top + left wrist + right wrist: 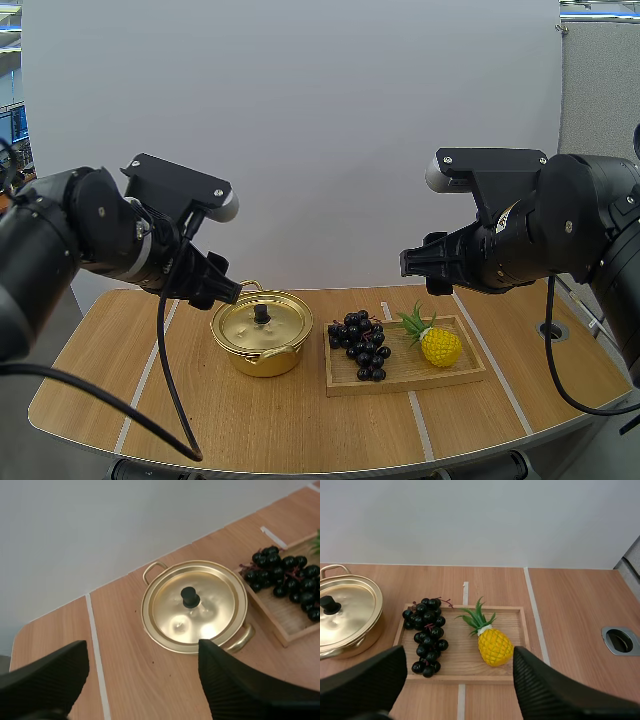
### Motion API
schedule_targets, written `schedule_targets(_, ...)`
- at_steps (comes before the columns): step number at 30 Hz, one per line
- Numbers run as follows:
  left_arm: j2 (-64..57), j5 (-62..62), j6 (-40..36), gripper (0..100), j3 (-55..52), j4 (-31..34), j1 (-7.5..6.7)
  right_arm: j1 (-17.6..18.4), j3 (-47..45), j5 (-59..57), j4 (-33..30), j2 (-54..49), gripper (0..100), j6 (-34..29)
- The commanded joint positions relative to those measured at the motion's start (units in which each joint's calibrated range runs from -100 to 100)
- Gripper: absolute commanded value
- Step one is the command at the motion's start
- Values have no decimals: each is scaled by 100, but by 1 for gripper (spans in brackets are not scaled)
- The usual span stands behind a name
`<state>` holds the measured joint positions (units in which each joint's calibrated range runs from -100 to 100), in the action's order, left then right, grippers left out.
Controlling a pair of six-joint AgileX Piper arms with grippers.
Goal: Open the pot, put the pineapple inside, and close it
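Note:
I will open the gold pot for the pineapple (438,344) next, so my left gripper will grab the gold pot's lid by the black knob (261,313).
A gold pot (262,333) with its lid on and a black knob (261,313) stands on the table left of centre. A yellow pineapple (438,344) with green leaves lies on the right half of a wooden tray (404,376). My left gripper (222,286) hovers open above the pot's left rim; in the left wrist view its fingers (235,680) stand wide apart over the pot (195,606). My right gripper (420,264) hangs open above the tray's middle; its fingers (545,690) frame the pineapple (494,646).
A bunch of dark grapes (360,343) lies on the tray's left half, between pot and pineapple. White tape lines cross the wooden table (120,380). A round grommet hole (551,329) sits near the right edge.

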<state>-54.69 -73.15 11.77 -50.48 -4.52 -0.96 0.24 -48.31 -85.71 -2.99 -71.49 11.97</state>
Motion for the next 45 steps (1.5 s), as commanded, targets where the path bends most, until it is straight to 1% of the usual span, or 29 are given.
schedule_targets(1, 300, 85, 634, 100, 8, -447, 11, -24, 34, -1, -71, -13, 100, -5)
schedule_targets(3, 544, 122, 1093, 100, 63, -830, 11, -24, 34, -1, -71, -13, 100, -5)
schedule_targets(6, 935, 122, 1402, 100, 230, -1200, 11, -24, 34, -1, -71, -13, 100, -5)
schedule_targets(11, 1825, 123, 1710, 100, 726, -1500, 11, -24, 34, -1, -71, -13, 100, -5)
schedule_targets(13, 2184, 123, 1710, 100, 917, -1500, -43, -24, 34, -1, -71, -13, 100, -5)
schedule_targets(17, 2953, 88, 1710, 100, 1306, -1475, -229, -24, 34, -1, -71, -13, 100, -5)
schedule_targets(19, 3337, 156, 1710, 100, 1484, -1452, -279, -24, 34, -1, -71, -13, 100, -5)
schedule_targets(26, 4513, 292, 1710, 100, 1890, -1275, -282, -24, 34, -1, -71, -13, 100, -5)
schedule_targets(31, 5080, 448, 1710, 100, 2063, -1278, -282, -24, 34, -1, -71, -13, 100, -5)
schedule_targets(37, 5431, 621, 1710, 100, 2073, -1278, -282, -24, 34, -1, -71, -13, 100, -5)
schedule_targets(45, 5606, 887, 1710, 100, 2073, -1278, -282, -24, 34, -1, -71, -13, 100, -5)
